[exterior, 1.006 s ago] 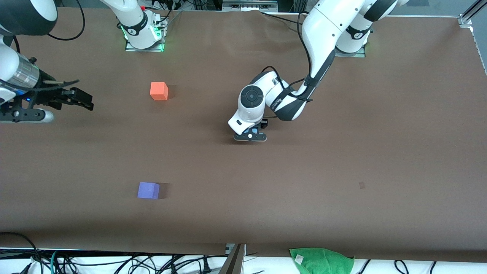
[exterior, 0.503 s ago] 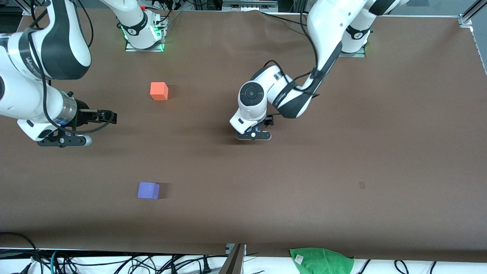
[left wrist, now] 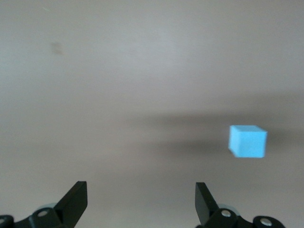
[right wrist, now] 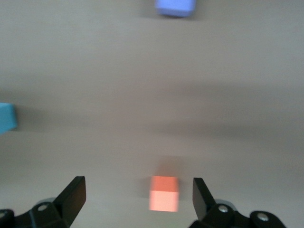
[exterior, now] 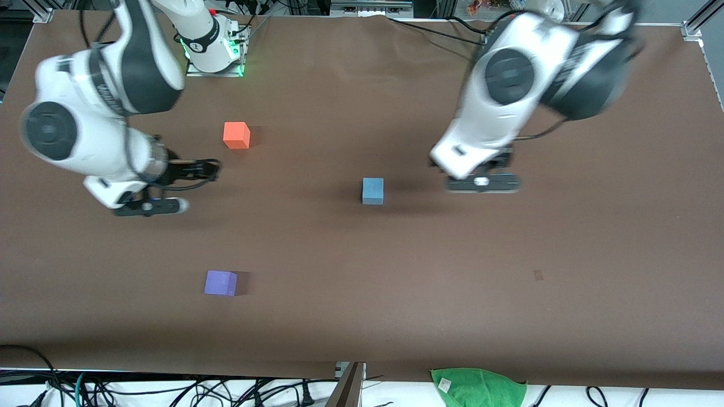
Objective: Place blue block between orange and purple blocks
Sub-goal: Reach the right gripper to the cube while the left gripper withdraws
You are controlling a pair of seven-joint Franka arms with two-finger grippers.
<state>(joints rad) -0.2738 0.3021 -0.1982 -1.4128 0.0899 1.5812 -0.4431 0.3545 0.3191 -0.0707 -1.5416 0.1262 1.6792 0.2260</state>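
The robot will next pick up the blue block (exterior: 373,190) by its opposite sides with the right gripper, to place it between the orange and purple blocks.
The blue block (exterior: 373,190) sits alone on the brown table near the middle; it also shows in the left wrist view (left wrist: 247,141) and at the edge of the right wrist view (right wrist: 7,118). The orange block (exterior: 236,135) lies farther from the front camera, the purple block (exterior: 220,282) nearer, both toward the right arm's end. My left gripper (exterior: 483,175) is open and empty, up in the air beside the blue block toward the left arm's end (left wrist: 140,199). My right gripper (exterior: 198,169) is open and empty (right wrist: 138,197), close to the orange block (right wrist: 164,193). The purple block (right wrist: 175,7) also shows there.
A green cloth (exterior: 478,387) and loose cables lie off the table's front edge. A small dark mark (exterior: 538,275) is on the table toward the left arm's end. The arms' bases stand along the back edge.
My left gripper has lifted off the blue block and swung toward the left arm's end, leaving the block on the table. My right arm has moved in toward the orange block.
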